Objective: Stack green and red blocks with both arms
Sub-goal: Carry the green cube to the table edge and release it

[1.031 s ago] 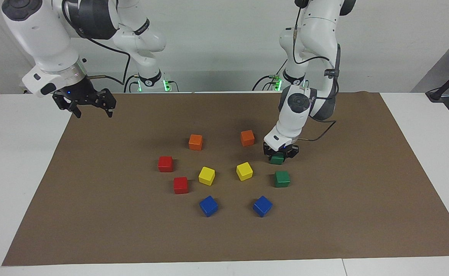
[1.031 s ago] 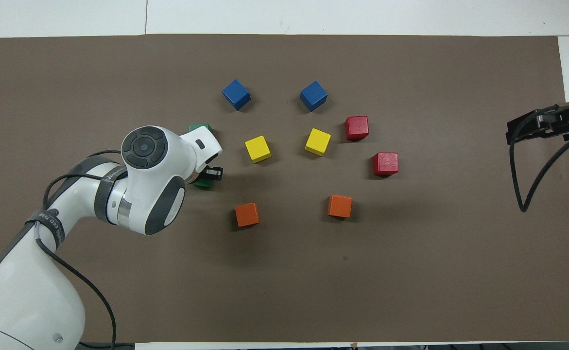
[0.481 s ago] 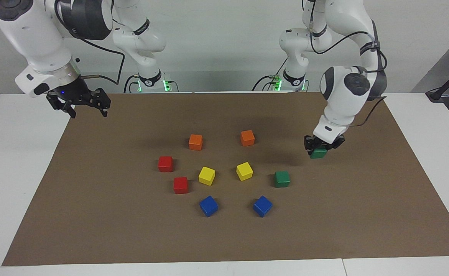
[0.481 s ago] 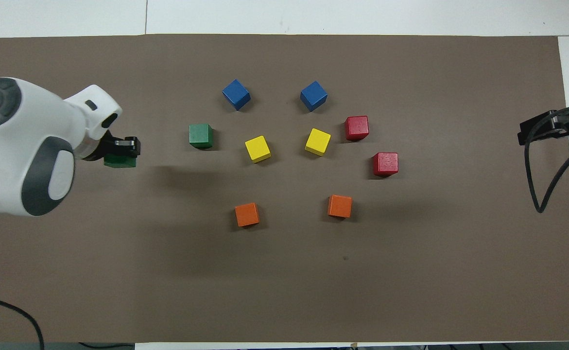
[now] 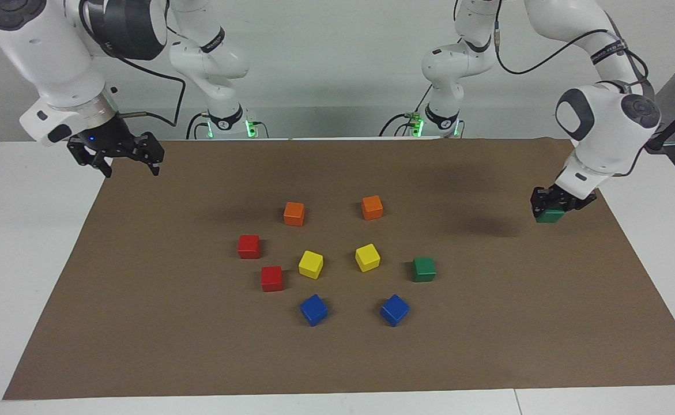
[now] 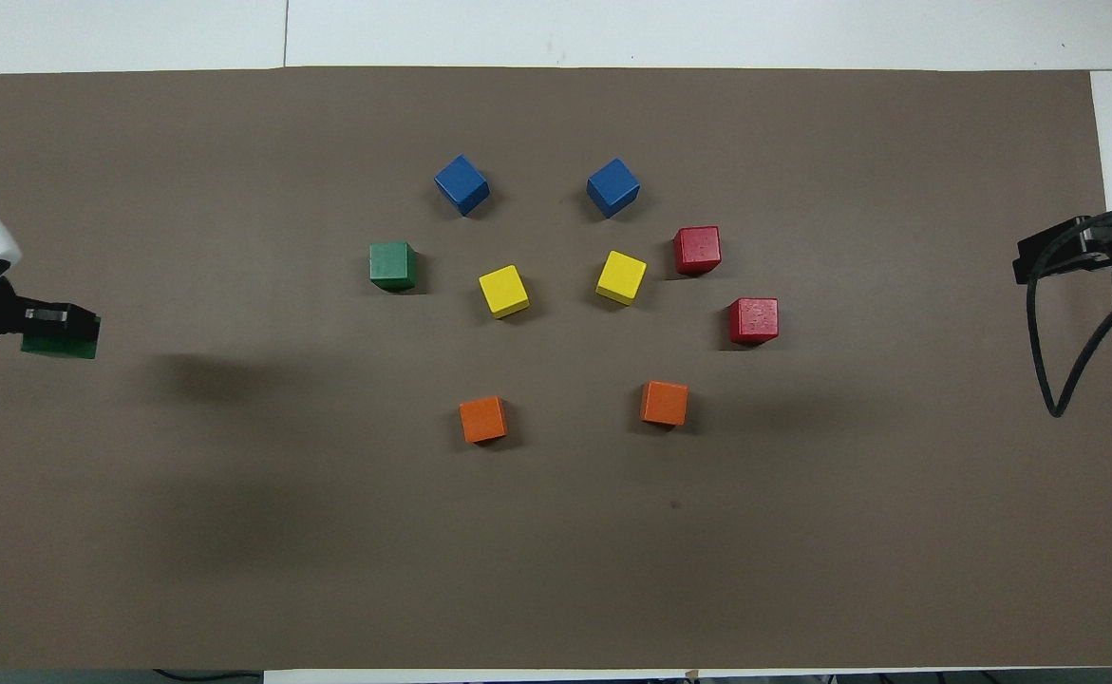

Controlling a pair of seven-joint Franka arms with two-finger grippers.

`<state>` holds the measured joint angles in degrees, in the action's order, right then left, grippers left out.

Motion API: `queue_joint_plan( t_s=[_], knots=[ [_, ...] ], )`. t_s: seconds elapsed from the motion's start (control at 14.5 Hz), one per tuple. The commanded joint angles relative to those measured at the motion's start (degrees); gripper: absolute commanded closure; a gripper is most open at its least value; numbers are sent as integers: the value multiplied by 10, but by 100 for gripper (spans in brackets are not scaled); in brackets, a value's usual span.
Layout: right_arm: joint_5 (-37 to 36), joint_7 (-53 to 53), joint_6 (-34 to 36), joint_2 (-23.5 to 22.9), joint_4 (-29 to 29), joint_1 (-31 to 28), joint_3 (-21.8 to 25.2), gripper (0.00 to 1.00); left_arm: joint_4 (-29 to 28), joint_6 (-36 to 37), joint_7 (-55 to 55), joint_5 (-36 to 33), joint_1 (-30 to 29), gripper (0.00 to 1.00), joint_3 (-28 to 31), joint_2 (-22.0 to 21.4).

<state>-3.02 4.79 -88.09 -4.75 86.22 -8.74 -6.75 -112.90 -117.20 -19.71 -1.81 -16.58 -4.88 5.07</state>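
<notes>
The dark green block is hanging above the brown mat (image 5: 487, 323) and would drop if I opened now, so my left gripper should keep holding the block and lower it about 12 cm first, then let go.
My left gripper (image 5: 551, 208) (image 6: 54, 328) is shut on a dark green block (image 5: 549, 216) (image 6: 60, 344) and holds it in the air over the mat's edge at the left arm's end. A second green block (image 5: 423, 269) (image 6: 392, 265) rests on the brown mat (image 5: 487, 323) beside a yellow cube. Two red blocks (image 5: 249, 246) (image 5: 271, 278) (image 6: 753, 319) (image 6: 697, 250) sit toward the right arm's end. My right gripper (image 5: 125, 161) (image 6: 1054, 252) hangs open and empty over the mat's side edge at the right arm's end, waiting.
Two orange cubes (image 5: 294, 213) (image 5: 372, 207) lie nearest the robots, two yellow cubes (image 5: 310, 264) (image 5: 367, 257) in the middle, two blue cubes (image 5: 313, 309) (image 5: 394, 310) farthest away. White table (image 5: 26, 259) borders the mat at both ends.
My left gripper lifted the green block from among the cubes and carried it out to the left arm's end of the mat. The right gripper drifted slightly outward.
</notes>
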Motion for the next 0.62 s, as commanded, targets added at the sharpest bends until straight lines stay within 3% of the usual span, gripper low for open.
queue_joint_plan(
  t_s=[0.0,0.28,0.55],
  knots=[
    [3,14,-2,19,15,-8,-5,0,-63,-50,-31,10,-32,100,-7,-31],
    [3,14,23,38,21,-12,-4,0,-151,-176,-38,10,-50,100,-7,-25],
    [4,14,47,50,21,-12,-4,0,-157,-209,-65,10,-49,100,-7,3]
  ],
)
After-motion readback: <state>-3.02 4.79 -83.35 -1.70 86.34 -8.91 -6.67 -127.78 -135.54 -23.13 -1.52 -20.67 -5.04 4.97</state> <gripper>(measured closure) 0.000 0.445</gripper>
